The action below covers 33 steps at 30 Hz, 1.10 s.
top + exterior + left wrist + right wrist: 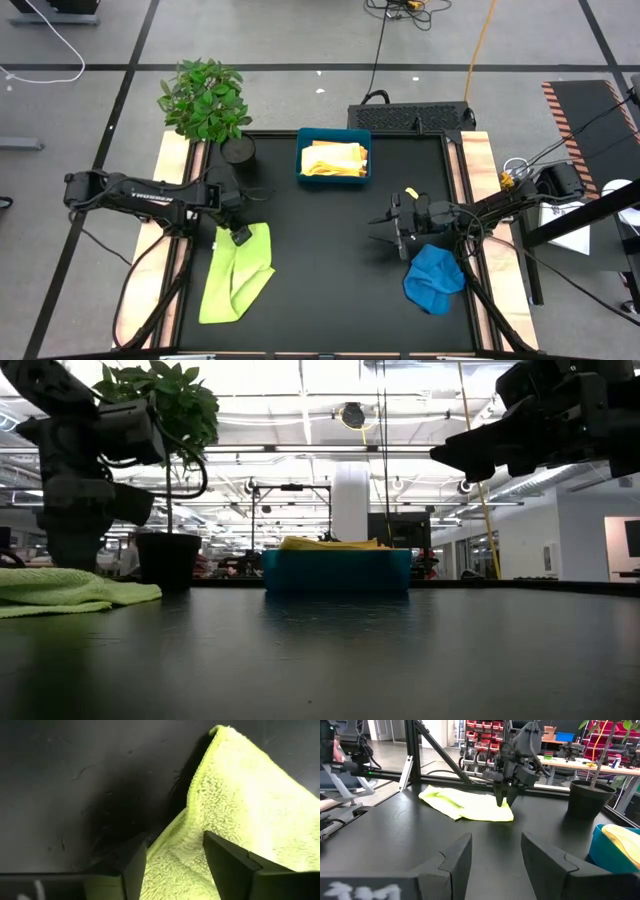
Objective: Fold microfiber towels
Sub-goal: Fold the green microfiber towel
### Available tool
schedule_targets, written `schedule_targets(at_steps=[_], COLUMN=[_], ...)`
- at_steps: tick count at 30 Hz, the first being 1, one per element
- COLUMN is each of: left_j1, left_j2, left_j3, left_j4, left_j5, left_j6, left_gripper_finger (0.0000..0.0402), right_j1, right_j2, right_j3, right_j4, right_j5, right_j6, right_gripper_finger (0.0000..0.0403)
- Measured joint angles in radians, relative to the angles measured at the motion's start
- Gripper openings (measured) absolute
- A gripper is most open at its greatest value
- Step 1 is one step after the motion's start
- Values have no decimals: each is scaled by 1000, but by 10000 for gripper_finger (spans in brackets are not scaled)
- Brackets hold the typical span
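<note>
The lime green towel needs to be spread over the table for folding, so I should pick it up next by its hemmed corner with my left gripper.
A lime green towel (235, 275) lies on the black table at the near left, partly folded over itself; it also shows in the low view (60, 590) and the right wrist view (465, 802). My left gripper (241, 236) points down at the towel's far corner, open, one finger on either side of a strip of the cloth (175, 865). A blue towel (435, 280) lies crumpled at the near right. My right gripper (384, 234) hangs open and empty above the table, just left of the blue towel. Yellow towels (335, 160) lie in a teal tray. My left gripper comes at the green towel's far corner (200, 820) from above, pointing down. Its open fingers (227, 862) stand apart with the cloth running between them. I cannot tell whether the fingertips touch the cloth. The towel lies on the table.
The teal tray (302, 160) stands at the far middle of the table. A potted plant (205, 100) stands at the far left corner, its pot (238, 150) close behind my left arm. Bare black table lies in the middle between the two grippers.
</note>
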Motion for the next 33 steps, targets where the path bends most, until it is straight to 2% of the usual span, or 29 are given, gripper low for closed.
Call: schedule_targets(at_steps=[4, 9, 11, 17, 23, 30, 33], left_j1=[-8, -21, -21, -21, -40, -85, -108], left_j2=[-1, 0, 1, 1, 1, 1, 1], left_j3=[-6, -7, -7, 27, 93, 167, 187], left_j4=[12, 158, 236, 433, 530, 584, 586], left_j5=[-18, -9, 7, -35, -86, -147, -185], left_j6=[7, 73, 83, 120, 195, 259, 275], left_gripper_finger=[155, 36, 12, 5, 4, 3, 2], right_j1=[0, 0, 0, 0, 0, -16, -60], right_j2=[0, 0, 0, 0, 18, 231, 336], right_j3=[0, 0, 0, 0, 28, 174, 241], right_j4=[0, 4, 14, 49, 48, 46, 45], right_j5=[0, 3, 2, 0, -2, -4, -3], right_j6=[-2, -3, -3, -7, 0, -1, 73], right_gripper_finger=[164, 164, 164, 164, 164, 164, 164])
